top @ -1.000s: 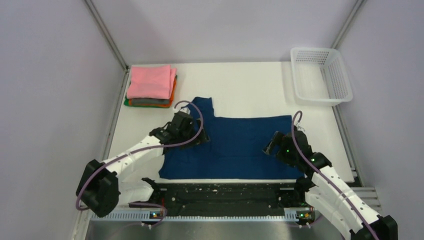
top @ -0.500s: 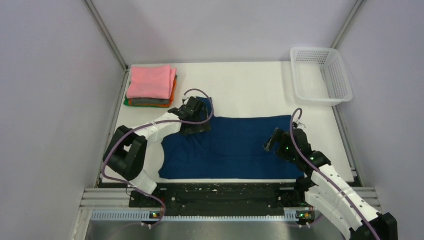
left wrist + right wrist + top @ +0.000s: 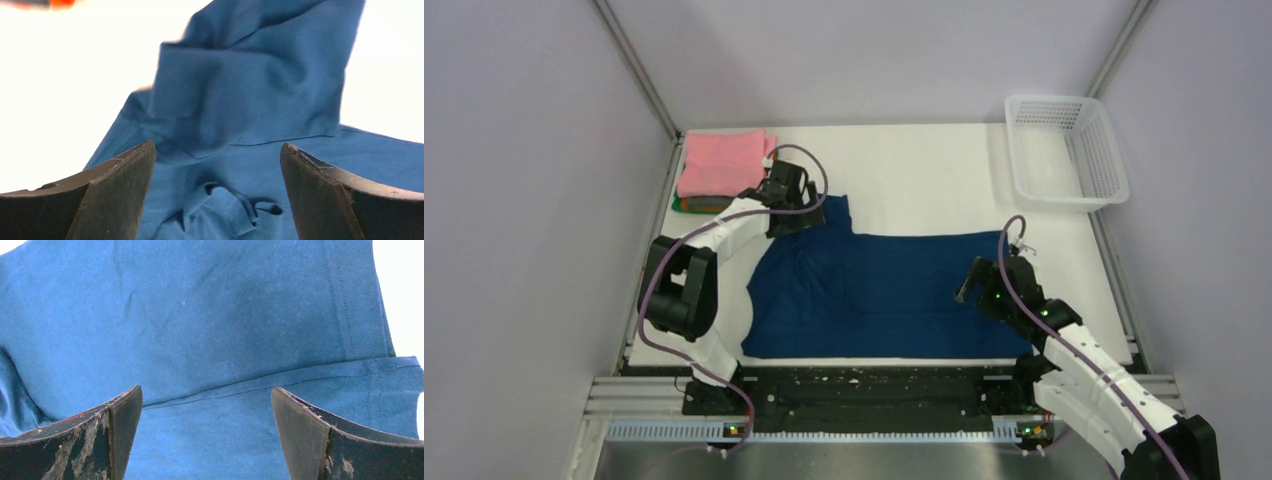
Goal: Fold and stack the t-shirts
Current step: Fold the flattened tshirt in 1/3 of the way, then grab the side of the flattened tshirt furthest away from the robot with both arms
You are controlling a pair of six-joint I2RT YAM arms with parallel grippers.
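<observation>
I should next grip the navy t-shirt with my left gripper by the end of its far sleeve. Then I should fold that side of the t-shirt toward the t-shirt's near edge.
The large navy t-shirt (image 3: 884,290) lies spread on the white table, with one sleeve (image 3: 836,212) sticking out toward the back. My left gripper (image 3: 804,220) is open and empty over the shirt's back left corner beside that sleeve. In the left wrist view, rumpled navy cloth (image 3: 235,210) lies between its fingers (image 3: 115,195). My right gripper (image 3: 969,285) is open and empty, low over the shirt's right part. The right wrist view shows flat cloth and a hem seam (image 3: 260,382). A folded stack with a pink shirt (image 3: 722,165) on top and orange and green edges (image 3: 694,206) sits at the back left.
A white plastic lattice basket (image 3: 1064,150) stands at the back right corner. Grey walls with metal posts close in the table on three sides. A black rail (image 3: 864,385) runs along the near edge between the arm bases.
My left gripper has moved from the shirt's left middle toward the back, up beside the sleeve near the stack. The shirt's left edge has stayed where it was. My right gripper has barely moved.
</observation>
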